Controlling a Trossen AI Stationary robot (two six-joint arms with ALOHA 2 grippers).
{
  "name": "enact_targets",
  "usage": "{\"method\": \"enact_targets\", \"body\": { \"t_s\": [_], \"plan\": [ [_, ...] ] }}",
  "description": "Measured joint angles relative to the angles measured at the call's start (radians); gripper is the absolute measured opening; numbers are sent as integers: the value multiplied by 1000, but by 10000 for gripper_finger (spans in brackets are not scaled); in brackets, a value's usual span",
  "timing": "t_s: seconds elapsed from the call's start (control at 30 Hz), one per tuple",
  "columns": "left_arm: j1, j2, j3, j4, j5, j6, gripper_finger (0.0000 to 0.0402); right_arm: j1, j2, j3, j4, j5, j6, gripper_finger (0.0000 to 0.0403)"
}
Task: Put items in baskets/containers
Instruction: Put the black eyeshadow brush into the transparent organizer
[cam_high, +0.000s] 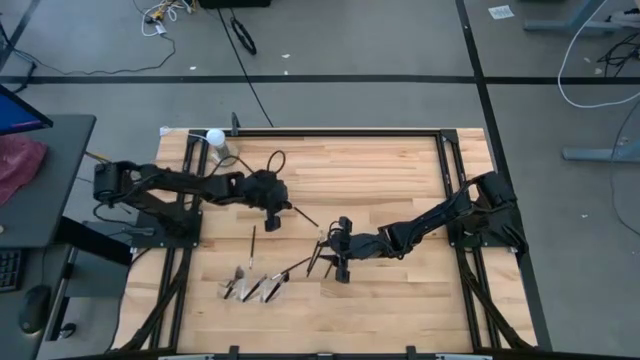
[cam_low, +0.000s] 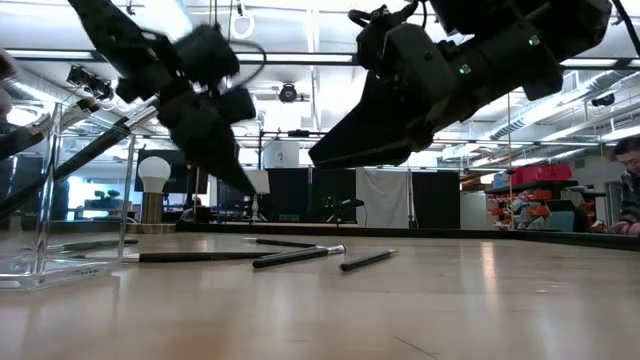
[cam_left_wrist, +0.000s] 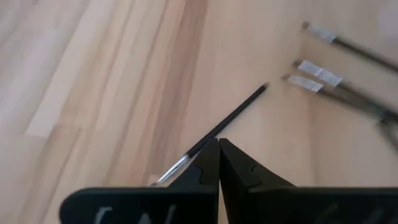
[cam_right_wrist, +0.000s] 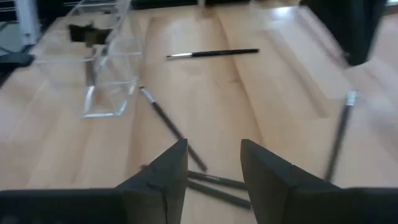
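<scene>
The brush lying beside the clear organizer (cam_high: 250, 288) will go into the organizer, so my right gripper should next grab it by its dark handle (cam_high: 298, 265).
My left gripper (cam_high: 272, 220) hovers over the middle of the table, shut above a thin dark makeup brush (cam_left_wrist: 239, 111) whose handle runs out toward the right arm. My right gripper (cam_right_wrist: 214, 163) stands open just above several loose brushes (cam_right_wrist: 214, 183) lying flat on the wood, touching none. Another brush (cam_right_wrist: 214, 54) lies by itself farther on. Near the front edge stands the clear organizer (cam_high: 250, 288), and a dark brush (cam_low: 90, 150) leans out of it. My left gripper holds nothing between its two fingertips (cam_left_wrist: 208, 155). The fingers slant down from the table's left side and end above the brush. The handle's long end (cam_left_wrist: 261, 90) juts out beyond them.
A white light bulb on a metal stand (cam_high: 215, 137) is at the far left corner. One brush (cam_right_wrist: 165, 121) lies with its ferrule close to the organizer (cam_right_wrist: 106, 62). A black frame (cam_high: 440, 170) borders the table. Bare wood lies to the far right.
</scene>
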Motion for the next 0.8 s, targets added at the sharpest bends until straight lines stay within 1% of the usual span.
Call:
{"method": "enact_targets", "body": {
  "t_s": [0.13, 0.27, 0.4, 0.5, 0.63, 0.8],
  "plan": [
    [-93, -72, 0, -1, -69, -98, 1, -15, 13, 0, 31, -40, -28, 151],
    [-205, -115, 0, 2, -162, -179, 2, -20, 65, 17, 86, -79, -45, 163],
    [-313, -126, 1, 2, -257, -237, 3, -20, 152, 91, 91, -107, -51, 183],
    [-388, -126, 1, 2, -325, -270, 4, -25, 235, 171, 90, -149, -51, 190],
    [-468, -126, 1, -3, -372, -295, 4, -28, 338, 267, 62, -156, -87, 192],
    [-543, -126, 1, -3, -397, -295, 4, -33, 414, 350, 24, -159, -115, 181]
  ]
}}
